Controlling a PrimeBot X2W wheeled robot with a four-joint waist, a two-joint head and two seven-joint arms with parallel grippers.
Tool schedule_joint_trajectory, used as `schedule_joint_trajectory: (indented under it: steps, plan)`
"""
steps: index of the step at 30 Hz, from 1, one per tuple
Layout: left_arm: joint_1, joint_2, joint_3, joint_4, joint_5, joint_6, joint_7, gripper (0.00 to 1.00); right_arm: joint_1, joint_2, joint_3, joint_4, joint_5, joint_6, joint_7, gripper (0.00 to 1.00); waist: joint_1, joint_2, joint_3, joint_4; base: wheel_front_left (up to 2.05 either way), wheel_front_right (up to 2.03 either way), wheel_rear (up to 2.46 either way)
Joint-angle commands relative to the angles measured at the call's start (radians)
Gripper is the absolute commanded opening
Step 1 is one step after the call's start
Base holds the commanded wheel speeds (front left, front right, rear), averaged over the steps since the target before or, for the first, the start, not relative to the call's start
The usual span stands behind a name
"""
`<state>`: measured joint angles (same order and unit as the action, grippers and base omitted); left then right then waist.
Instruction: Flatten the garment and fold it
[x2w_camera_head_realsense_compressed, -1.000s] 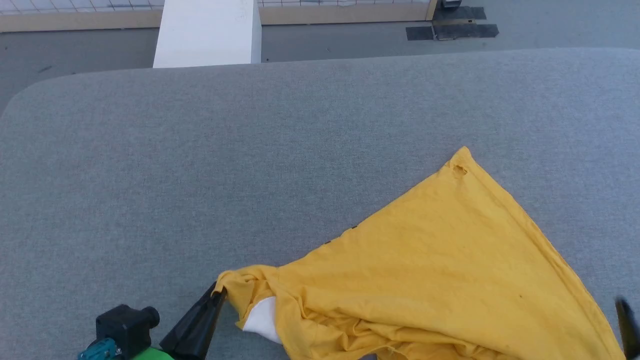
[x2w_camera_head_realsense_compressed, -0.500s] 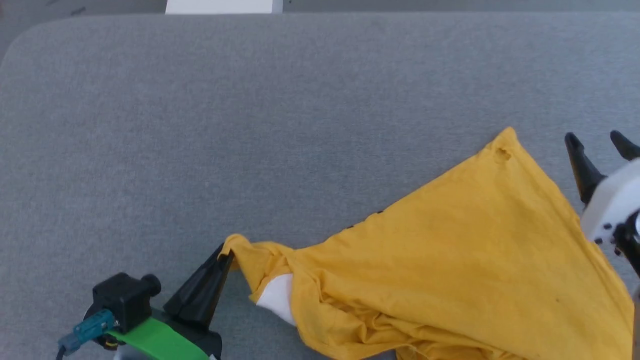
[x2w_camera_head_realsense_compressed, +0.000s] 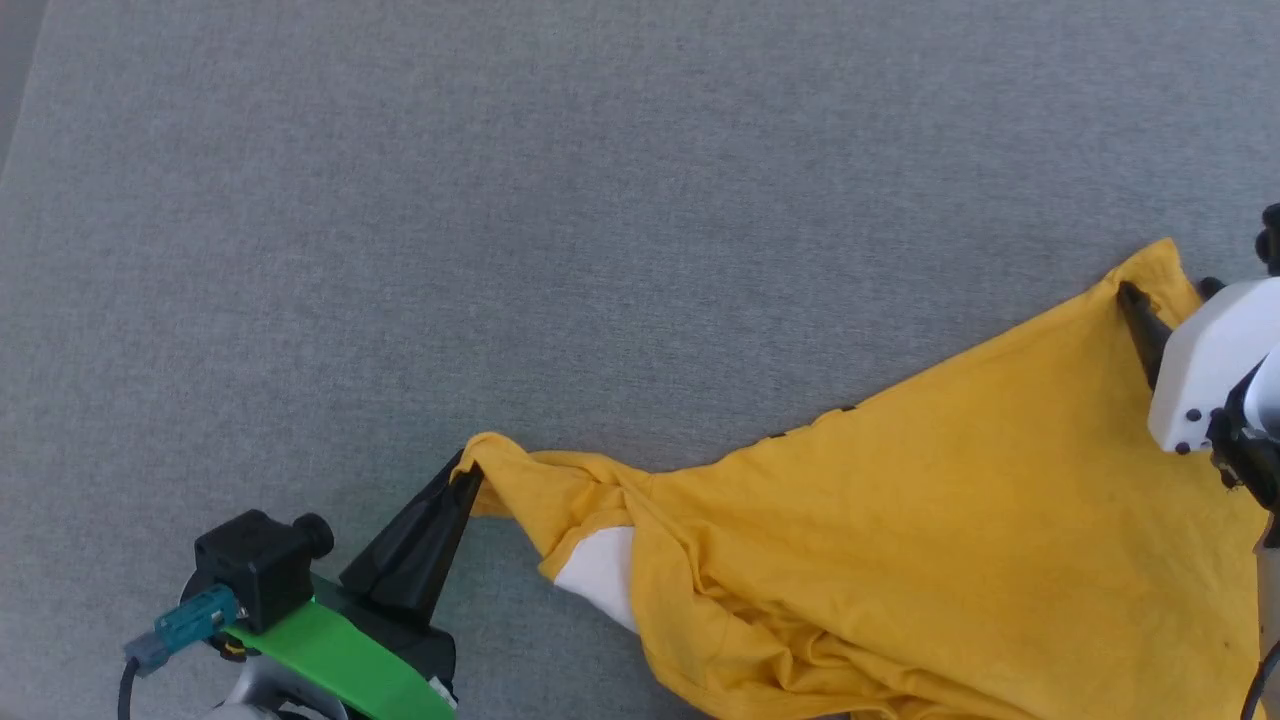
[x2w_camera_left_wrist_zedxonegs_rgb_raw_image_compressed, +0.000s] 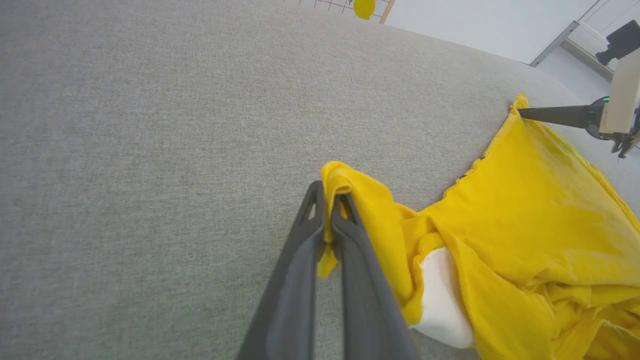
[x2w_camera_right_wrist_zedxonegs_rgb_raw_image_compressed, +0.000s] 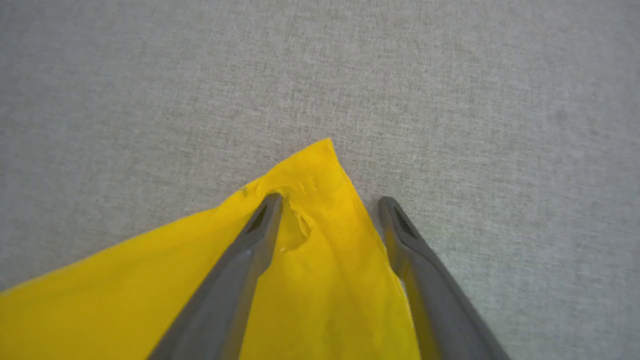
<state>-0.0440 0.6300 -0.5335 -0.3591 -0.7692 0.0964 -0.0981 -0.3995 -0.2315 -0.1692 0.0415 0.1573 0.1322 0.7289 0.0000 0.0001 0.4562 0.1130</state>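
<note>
My right gripper grabs the T-shirt by its hem corner (x2w_camera_head_realsense_compressed: 1164, 286) (x2w_camera_right_wrist_zedxonegs_rgb_raw_image_compressed: 328, 216) next, where a small crease stands up while the wide body of the T-shirt lies flat.
The yellow T-shirt (x2w_camera_head_realsense_compressed: 950, 540) lies rumpled on the grey surface at the lower right, plain side up, with a white patch (x2w_camera_head_realsense_compressed: 600, 575) showing near its left end. My left gripper (x2w_camera_head_realsense_compressed: 468, 478) is shut on the shirt's left corner (x2w_camera_left_wrist_zedxonegs_rgb_raw_image_compressed: 336, 181), pinching a fold of cloth between its fingers (x2w_camera_left_wrist_zedxonegs_rgb_raw_image_compressed: 320, 235). My right gripper (x2w_camera_head_realsense_compressed: 1165, 290) hovers open over the shirt's far right corner (x2w_camera_right_wrist_zedxonegs_rgb_raw_image_compressed: 320, 165); one finger (x2w_camera_right_wrist_zedxonegs_rgb_raw_image_compressed: 260, 225) rests over the cloth, the other (x2w_camera_right_wrist_zedxonegs_rgb_raw_image_compressed: 400, 225) is just off its edge. The animal print is hidden.
The grey padded table (x2w_camera_head_realsense_compressed: 500, 200) stretches wide to the left and far side. In the left wrist view a pale wall (x2w_camera_left_wrist_zedxonegs_rgb_raw_image_compressed: 475, 20) and a floor strip (x2w_camera_left_wrist_zedxonegs_rgb_raw_image_compressed: 580, 70) lie beyond the table's far edge.
The head camera has tilted down, so the table's far edge has left the picture. My right gripper came in from the right and now straddles the shirt's far corner. The left keeps its hold.
</note>
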Motion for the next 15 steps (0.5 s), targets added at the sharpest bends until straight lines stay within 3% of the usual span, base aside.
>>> schedule_joint_trajectory:
  steps: [1, 2, 3, 8, 15]
  plan:
    - [-0.023, -0.002, 0.001, 0.004, 0.01, -0.006, -0.002, 0.0, -0.017, -0.006, 0.003, 0.014, -0.007, -0.002, -0.002, 0.78, 0.0, -0.0001, 0.022, 0.021, 0.0, 0.0, 0.0]
    - [-0.025, -0.002, 0.001, 0.005, 0.01, -0.007, -0.002, 0.0, -0.018, -0.008, 0.004, 0.021, -0.009, -0.002, 0.002, 0.34, 0.0, -0.0001, 0.023, 0.022, 0.0, 0.0, 0.0]
    - [-0.026, -0.002, 0.001, 0.006, 0.009, -0.007, -0.002, 0.0, -0.017, -0.011, 0.007, 0.028, -0.01, -0.002, 0.01, 0.0, 0.0, -0.0001, 0.025, 0.023, 0.0, 0.0, 0.0]
    - [-0.022, -0.004, 0.008, 0.02, 0.003, 0.001, -0.009, 0.0, -0.022, -0.014, 0.003, 0.026, -0.017, -0.002, 0.02, 0.0, 0.0, -0.0001, 0.0, 0.011, 0.0, 0.0, 0.0]
    - [-0.085, -0.007, 0.068, 0.063, 0.018, 0.028, -0.049, 0.0, -0.043, 0.027, -0.037, -0.018, -0.016, -0.002, -0.117, 0.0, 0.0, -0.0001, -0.087, -0.014, 0.0, 0.0, 0.0]
